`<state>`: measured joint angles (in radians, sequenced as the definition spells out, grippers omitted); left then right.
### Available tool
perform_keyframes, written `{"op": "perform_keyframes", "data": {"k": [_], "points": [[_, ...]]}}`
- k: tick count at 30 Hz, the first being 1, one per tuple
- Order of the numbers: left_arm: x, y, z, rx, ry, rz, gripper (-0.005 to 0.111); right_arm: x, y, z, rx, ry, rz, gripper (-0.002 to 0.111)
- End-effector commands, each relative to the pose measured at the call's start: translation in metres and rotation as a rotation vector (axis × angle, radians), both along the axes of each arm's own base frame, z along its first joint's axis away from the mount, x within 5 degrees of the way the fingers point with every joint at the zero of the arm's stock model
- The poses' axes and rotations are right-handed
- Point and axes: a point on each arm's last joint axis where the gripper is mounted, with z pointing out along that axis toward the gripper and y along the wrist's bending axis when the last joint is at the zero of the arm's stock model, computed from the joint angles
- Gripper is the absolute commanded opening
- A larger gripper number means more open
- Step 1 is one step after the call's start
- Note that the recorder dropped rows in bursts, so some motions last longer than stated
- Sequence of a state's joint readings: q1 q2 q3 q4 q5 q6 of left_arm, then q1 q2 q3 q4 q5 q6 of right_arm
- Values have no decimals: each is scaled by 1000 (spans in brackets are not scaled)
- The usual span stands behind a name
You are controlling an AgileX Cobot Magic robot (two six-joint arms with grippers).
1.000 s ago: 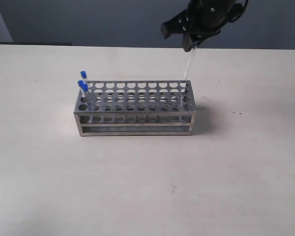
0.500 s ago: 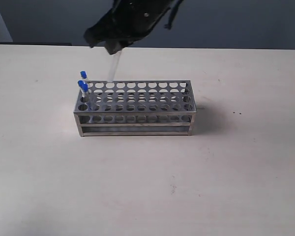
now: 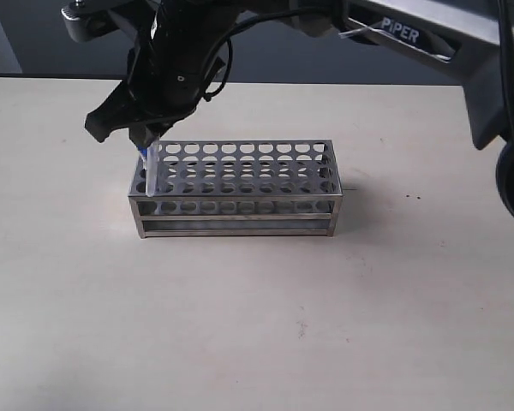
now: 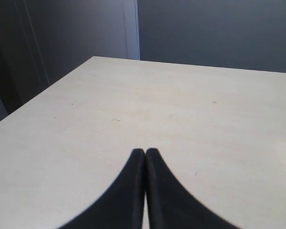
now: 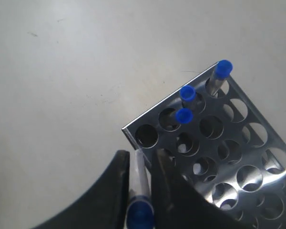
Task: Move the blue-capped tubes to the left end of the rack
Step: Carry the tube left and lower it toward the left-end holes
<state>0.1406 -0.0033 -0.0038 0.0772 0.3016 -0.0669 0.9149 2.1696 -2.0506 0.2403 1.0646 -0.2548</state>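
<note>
The blue-capped tube's lower end point(image 3: 151, 192) hangs short of the rack's corner hole point(image 3: 141, 187), and the tube would fall if released now. My right gripper should lower it about 6 cm into that hole first, then let go.
The steel rack point(image 3: 240, 199) stands mid-table. My right gripper point(image 3: 146, 140) has reached across to the rack's left end and is shut on a blue-capped tube point(image 3: 152, 171). In the right wrist view this tube point(image 5: 139, 177) sits between the fingers of the right gripper point(image 5: 141, 155), blue cap up, with its lower end over the rack's point(image 5: 238, 157) corner by an empty hole point(image 5: 147, 135). Three other blue-capped tubes point(image 5: 183, 115) stand in holes at that end. My left gripper point(image 4: 145, 151) is shut on nothing, over bare table.
The right arm point(image 3: 394, 30) stretches above the back of the table from the right. The pale table point(image 3: 325, 325) runs wide round the rack. A table edge point(image 4: 47, 88) and a dark wall show in the left wrist view.
My right gripper has carried the tube from the rack's right end to its left end and come down lower. The rack and its three tubes have not moved.
</note>
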Motion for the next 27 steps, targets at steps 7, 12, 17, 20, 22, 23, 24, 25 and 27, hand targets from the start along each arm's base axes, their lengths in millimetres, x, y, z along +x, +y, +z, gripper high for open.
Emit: {"op": "perform_keyframes", "data": {"k": [7,12,17,20,22,23,24,25,27], "points": [[1,0,-1,-7,-2,-5,0,2,6,-2,38,-17,-4,-1],[1,0,-1,-7,-2,-5,0,2,6,-1,40,-19,-4,-1],[1,0,-1,-7,-2,-5,0,3,7,0,51,-25,-7,-1],[1,0,-1,-7,-2,-5,0,4,8,0,65,-36,-11,-1],[1,0,-1,-7,-2,-5,0,4,8,1,71,-40,-14,-1],[1,0,-1,-7,-2,-5,0,4,8,1,71,-40,-14,-1],[1,0,-1,-7,-2,-5,0,4,8,1,72,-42,-14,-1],[1,0,-1,-7,-2,-5,0,5,8,1,73,-44,-14,-1],[1,0,-1,-7,-2,-5,0,5,8,1,71,-50,-14,-1]]}}
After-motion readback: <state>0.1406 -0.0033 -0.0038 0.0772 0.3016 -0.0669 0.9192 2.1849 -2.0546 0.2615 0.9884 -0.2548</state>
